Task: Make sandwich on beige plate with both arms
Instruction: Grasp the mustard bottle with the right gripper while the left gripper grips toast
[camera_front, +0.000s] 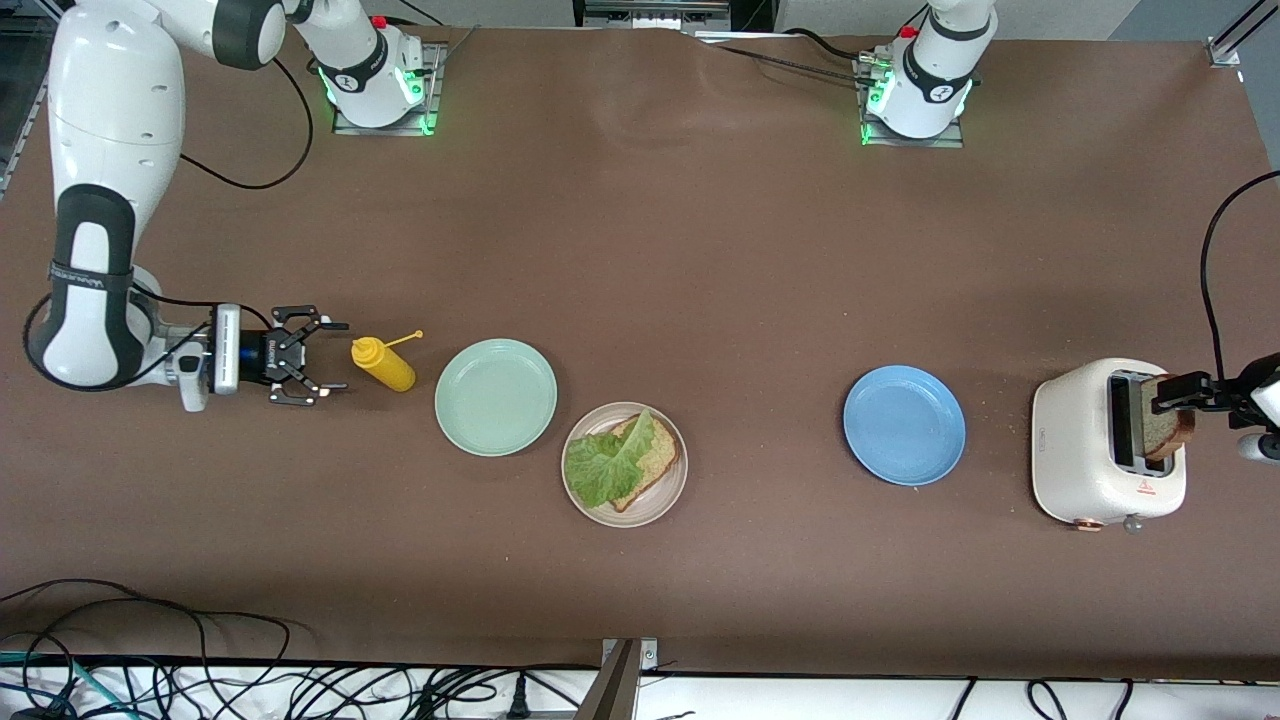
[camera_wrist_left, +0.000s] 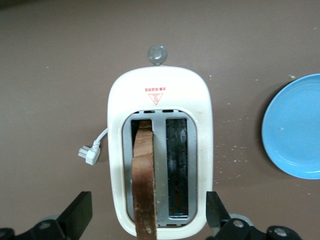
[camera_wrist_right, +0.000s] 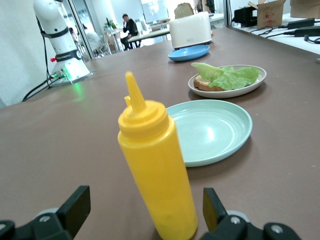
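Observation:
I need to reach the bottle with my right gripper and grab its body (camera_wrist_right: 165, 185). The yellow squeeze bottle's nozzle (camera_wrist_right: 134, 91) then stays free to dress the sandwich.
The beige plate (camera_front: 657, 500) (camera_wrist_right: 252, 86) carries one tan bread slice (camera_front: 655, 462) with a green lettuce leaf (camera_front: 603, 463) (camera_wrist_right: 227, 77) lying on it. A second bread slice (camera_front: 1168, 425) (camera_wrist_left: 144, 175) stands upright in one slot of the white toaster (camera_front: 1085, 445) (camera_wrist_left: 160, 87) at the left arm's end of the table. My left gripper (camera_front: 1180, 392) (camera_wrist_left: 147, 215) hangs open over the toaster, its fingers wide on either side of that slice and not touching it. My right gripper (camera_front: 312, 356) (camera_wrist_right: 144, 207) is open and low, just short of a yellow squeeze bottle (camera_front: 383, 364) (camera_wrist_right: 155, 170).
A mint-green plate (camera_front: 495, 397) (camera_wrist_right: 212, 130) lies between the bottle and the beige plate. A blue plate (camera_front: 904, 425) (camera_wrist_left: 295, 130) lies beside the toaster, toward the middle of the table. The toaster's white plug (camera_wrist_left: 90, 154) rests on the brown tabletop. Cables hang along the front edge.

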